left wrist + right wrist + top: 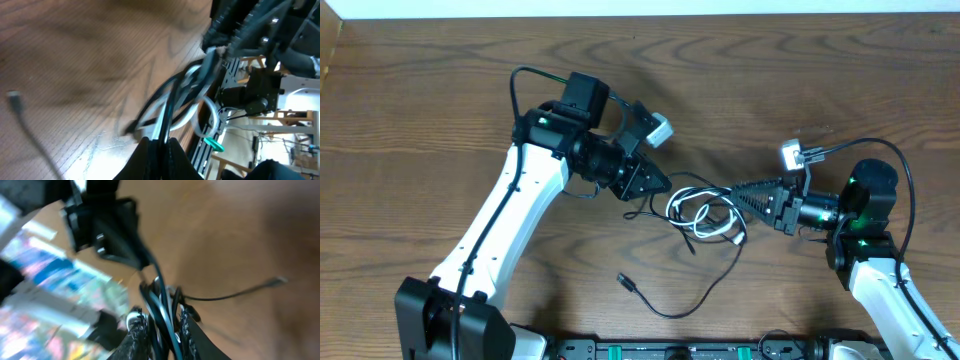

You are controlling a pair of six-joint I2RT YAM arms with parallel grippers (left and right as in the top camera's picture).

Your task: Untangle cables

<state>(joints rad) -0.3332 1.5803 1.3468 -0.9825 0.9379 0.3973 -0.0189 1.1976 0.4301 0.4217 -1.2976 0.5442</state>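
Observation:
The bundled pieces of cable are at the tangle's side away from my left gripper, and my right gripper is letting go of them there. The piece in my left gripper stays free to untangle the cables.
The cables (705,212) are a small tangle of thin black and white loops in the middle of the wooden table (420,90). One black strand trails toward the front and ends in a small plug (627,283). My left gripper (667,184) is at the tangle's left side. In the left wrist view the left gripper (161,142) is shut on a strand of the cables (185,95). My right gripper (733,190) is at the tangle's right side. In the right wrist view the right gripper (161,327) has its fingers slightly apart, and several strands of the cables (160,300) run between them.
A black equipment rail (670,350) runs along the table's front edge. The right arm's thick black wire (880,150) arcs above its wrist. The loose plug (14,98) lies apart from the tangle on bare wood.

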